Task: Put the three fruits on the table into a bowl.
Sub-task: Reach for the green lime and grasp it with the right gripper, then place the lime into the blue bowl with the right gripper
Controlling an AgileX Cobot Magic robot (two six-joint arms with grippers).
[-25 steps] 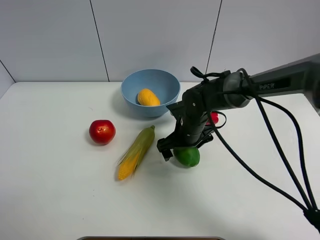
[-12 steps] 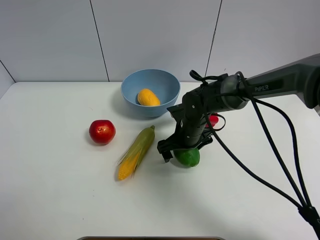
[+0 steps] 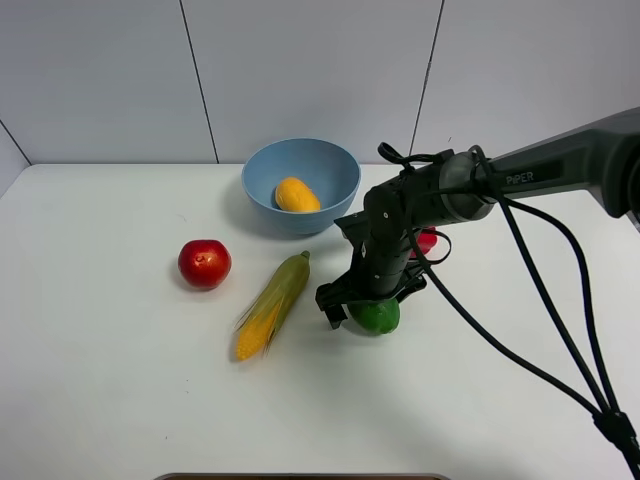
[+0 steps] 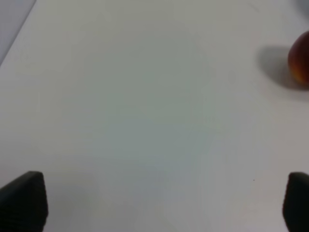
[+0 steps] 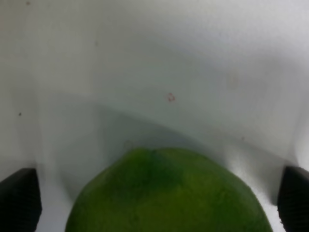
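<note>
The green fruit [image 3: 378, 316] is between my right gripper's fingers, so they would hold it if they closed now. My right gripper should close on the fruit.
The oblong orange-yellow fruit [image 3: 292, 194] lies in the light-blue bowl [image 3: 252, 176] at the back of the white table [image 3: 120, 380]. The red apple [image 3: 204, 263] sits on the table at the left and shows at the edge of the left wrist view [image 4: 300, 65]. The green lime-like fruit [image 3: 378, 316] rests on the table. My right gripper [image 3: 366, 306] is low over it and open, with a finger on each side; the right wrist view shows the fruit [image 5: 169, 193] between the fingertips [image 5: 19, 198]. My left gripper [image 4: 154, 200] is open and empty above bare table.
A corn cob in green husk [image 3: 272, 304] lies between the apple and the lime-like fruit. A red bell pepper [image 3: 429, 239] is mostly hidden behind the right arm. The right arm's cables [image 3: 540, 300] trail to the lower right.
My right gripper has sunk slightly around the green fruit. The fruit, the apple and the corn have not moved.
</note>
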